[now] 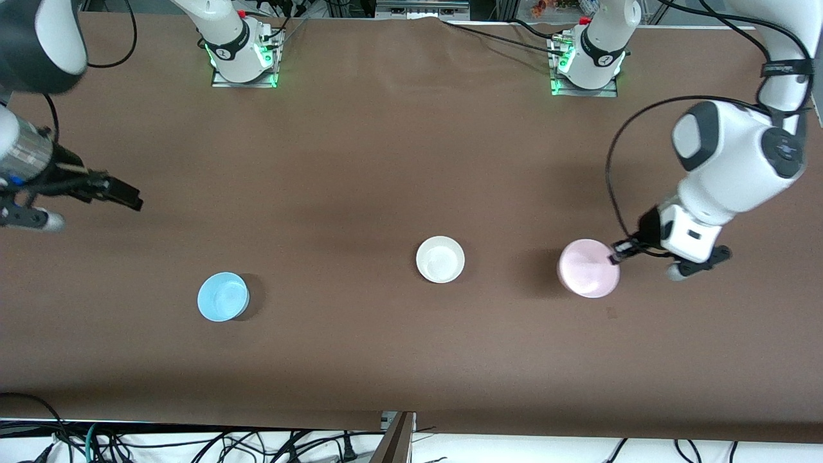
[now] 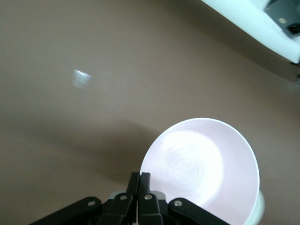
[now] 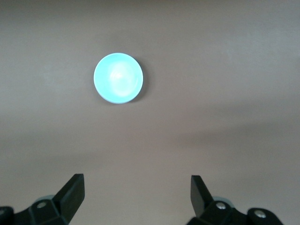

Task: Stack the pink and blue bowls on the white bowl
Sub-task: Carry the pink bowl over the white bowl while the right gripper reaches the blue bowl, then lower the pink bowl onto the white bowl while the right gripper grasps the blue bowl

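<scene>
I will stack the light blue bowl on the white bowl point(image 1: 440, 259), so next my right gripper will take hold of the blue bowl by its rim point(image 1: 247, 285).
My left gripper point(image 1: 615, 257) is shut on the rim of the pale pink bowl point(image 1: 586, 269) and holds it tilted at the left arm's end of the table. In the left wrist view the two fingers point(image 2: 145, 180) are pressed together on the rim of the pink bowl point(image 2: 201, 168). The white bowl point(image 1: 440, 259) stands upright on the table beside the pink bowl, toward the middle. The light blue bowl point(image 1: 222, 296) stands toward the right arm's end. My right gripper point(image 1: 125, 194) is open and empty in the air; its wrist view shows the blue bowl point(image 3: 118, 77) ahead of it.
The brown table point(image 1: 386, 161) holds only the three bowls. The arm bases point(image 1: 241, 54) stand along its edge farthest from the front camera. Cables point(image 1: 193, 444) lie below the nearest edge.
</scene>
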### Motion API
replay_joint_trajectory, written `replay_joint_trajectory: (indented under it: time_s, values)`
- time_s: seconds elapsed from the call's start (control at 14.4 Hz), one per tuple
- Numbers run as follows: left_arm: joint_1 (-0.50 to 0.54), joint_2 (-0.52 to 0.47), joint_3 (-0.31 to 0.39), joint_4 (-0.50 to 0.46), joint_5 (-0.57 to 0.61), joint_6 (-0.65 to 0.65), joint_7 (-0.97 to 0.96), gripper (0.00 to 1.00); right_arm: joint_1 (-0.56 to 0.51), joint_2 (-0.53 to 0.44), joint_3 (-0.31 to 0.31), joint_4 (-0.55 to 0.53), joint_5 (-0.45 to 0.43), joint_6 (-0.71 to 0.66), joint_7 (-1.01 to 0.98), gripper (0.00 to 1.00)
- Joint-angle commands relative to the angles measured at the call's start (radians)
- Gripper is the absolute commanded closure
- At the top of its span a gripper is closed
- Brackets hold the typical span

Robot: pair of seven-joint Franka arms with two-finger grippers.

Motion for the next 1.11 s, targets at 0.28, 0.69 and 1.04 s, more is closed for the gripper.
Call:
replay_joint_trajectory:
  time_s: [0.28,0.69,1.04]
  values:
    - [-0.229,0.073,-0.041,0.085,0.243,-0.008,-0.537,1.00,-0.009,0.318,0.006,0.027,0.002,0.330,-0.056,0.00]
    - [-0.384,0.242,-0.035,0.173,0.491,0.003,-0.863,1.00,-0.030,0.476,0.006,0.027,0.008,0.582,-0.173,0.05]
    - [-0.421,0.313,-0.033,0.208,0.586,0.068,-1.033,1.00,-0.030,0.517,0.008,0.024,0.067,0.621,-0.168,0.20]
